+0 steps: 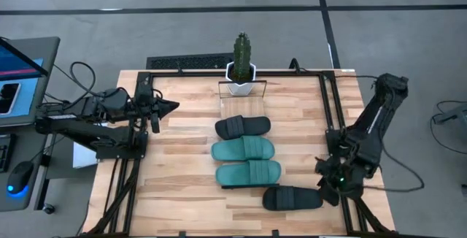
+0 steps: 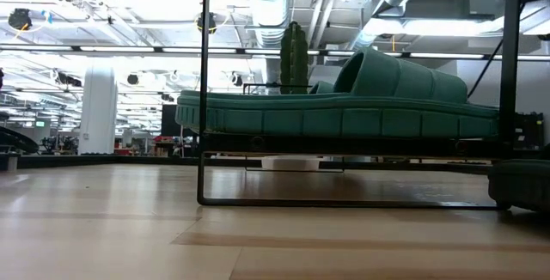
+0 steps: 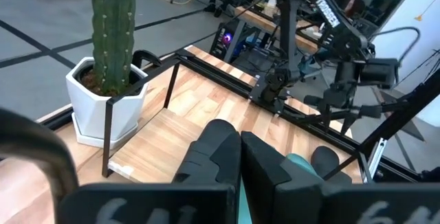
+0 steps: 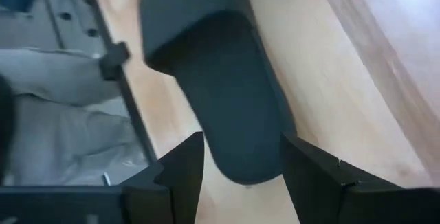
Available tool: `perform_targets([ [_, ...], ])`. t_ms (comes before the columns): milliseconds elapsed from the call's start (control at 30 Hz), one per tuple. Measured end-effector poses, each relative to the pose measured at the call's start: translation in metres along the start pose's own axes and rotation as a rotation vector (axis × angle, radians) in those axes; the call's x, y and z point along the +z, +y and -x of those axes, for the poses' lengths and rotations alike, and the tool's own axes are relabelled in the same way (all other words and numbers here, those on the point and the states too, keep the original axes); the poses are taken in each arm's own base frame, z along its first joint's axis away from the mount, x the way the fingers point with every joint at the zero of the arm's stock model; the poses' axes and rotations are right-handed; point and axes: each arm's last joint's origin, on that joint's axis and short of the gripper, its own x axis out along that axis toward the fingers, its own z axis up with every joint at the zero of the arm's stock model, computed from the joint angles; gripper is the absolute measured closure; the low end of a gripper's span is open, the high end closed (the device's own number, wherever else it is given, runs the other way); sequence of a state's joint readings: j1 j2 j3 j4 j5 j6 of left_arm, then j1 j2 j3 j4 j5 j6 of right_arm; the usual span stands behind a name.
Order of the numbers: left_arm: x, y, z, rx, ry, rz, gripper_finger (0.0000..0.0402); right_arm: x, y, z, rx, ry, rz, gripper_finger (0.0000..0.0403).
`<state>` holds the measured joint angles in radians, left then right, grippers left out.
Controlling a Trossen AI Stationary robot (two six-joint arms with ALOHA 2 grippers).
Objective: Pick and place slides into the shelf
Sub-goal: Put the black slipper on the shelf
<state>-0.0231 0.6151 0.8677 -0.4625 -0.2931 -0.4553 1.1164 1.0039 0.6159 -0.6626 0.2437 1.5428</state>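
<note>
The shelf's empty spot beside the cactus needs filling, so I should next grab the black slide on the tabletop by its heel with my right gripper.
Three slides lie in a row on the shelf: a black one nearest the cactus, then two teal ones. The low view shows a teal slide on the plank, above the wire frame. The second black slide lies flat on the tabletop near the near right corner. My right gripper is at its right end, open, with a finger on either side of that end; no touch shows. My left gripper hovers shut at the table's left, pointing toward the shelf.
A white pot with a tall green cactus stands at the shelf's far end, also seen in the left wrist view. Black frame rails run along the table's sides. Bare wood lies between the left arm and the shelf.
</note>
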Motion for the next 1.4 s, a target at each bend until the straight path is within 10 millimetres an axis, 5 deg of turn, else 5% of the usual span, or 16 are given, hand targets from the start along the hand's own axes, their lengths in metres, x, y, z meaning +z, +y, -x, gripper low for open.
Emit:
perform_targets([
  [467, -0.001, -0.001, 0.000, -0.025, 0.014, 0.000, 0.0401, 0.002, -0.003, -0.054, -0.274, 0.108, -0.240, 0.0226],
  [1133, -0.002, -0.003, 0.000, -0.093, 0.048, -0.005, 0.0401, 0.002, 0.003, -0.077, -0.270, 0.222, -0.337, 0.0212],
  [1267, -0.002, -0.003, 0.000, -0.092, 0.048, -0.006, 0.0401, -0.002, 0.002, -0.092, -0.311, 0.261, -0.324, 0.0253],
  [1400, -0.002, -0.003, 0.000, -0.092, 0.048, -0.010, 0.0401, -0.004, 0.001, -0.097, -0.340, 0.271, -0.313, 0.0362],
])
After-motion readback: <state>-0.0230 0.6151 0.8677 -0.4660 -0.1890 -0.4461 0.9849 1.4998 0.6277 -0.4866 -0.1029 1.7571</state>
